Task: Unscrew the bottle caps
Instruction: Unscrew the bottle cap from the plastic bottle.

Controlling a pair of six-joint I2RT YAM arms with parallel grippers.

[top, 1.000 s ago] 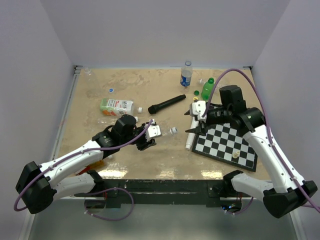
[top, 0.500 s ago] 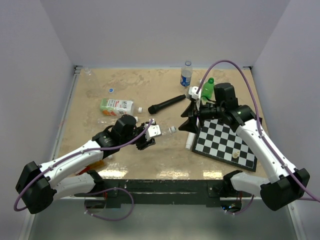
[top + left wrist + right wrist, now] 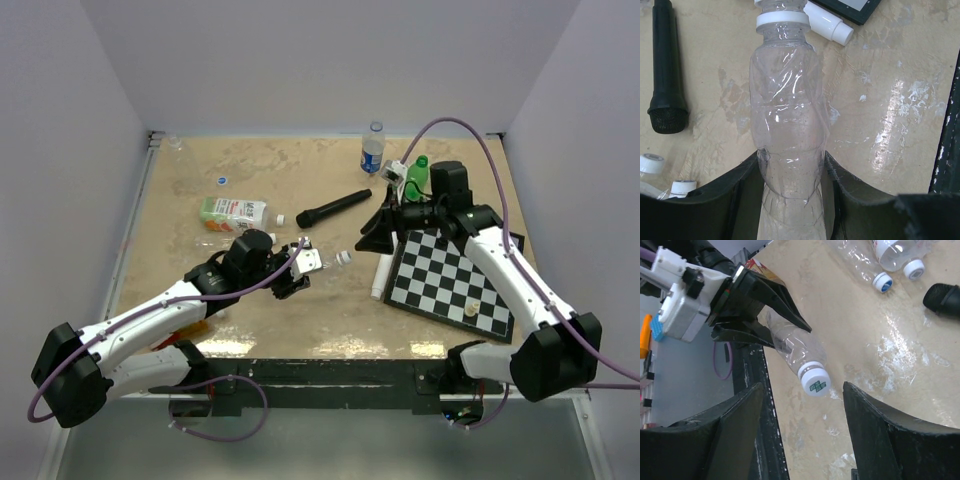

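Next, my right gripper grips the white cap (image 3: 344, 258) head-on by its opposite sides to unscrew it while my left gripper holds the bottle.
My left gripper (image 3: 298, 270) is shut on a clear plastic bottle (image 3: 786, 125), gripping its lower body and holding it lying level well above the table. Its white cap (image 3: 782, 20) points away toward the right arm. In the right wrist view that cap (image 3: 813, 381) carries a green logo and faces the camera. My right gripper (image 3: 802, 389) stands open a short way in front of the cap, with nothing between its fingers (image 3: 875, 430). From above, the right gripper (image 3: 368, 232) hangs right of the cap (image 3: 344, 258), with a gap between them.
A black microphone (image 3: 333, 208) lies behind the grippers, with a white tube (image 3: 381, 276) beside the chessboard (image 3: 455, 280). A blue-labelled bottle (image 3: 373, 148) and a green bottle (image 3: 416, 176) stand at the back. A labelled bottle (image 3: 232, 212) lies at the left, near a blue cap (image 3: 222, 181).
The right arm swung back and left off the chessboard and turned its open gripper toward the held bottle's cap. The left arm and its bottle stayed put.
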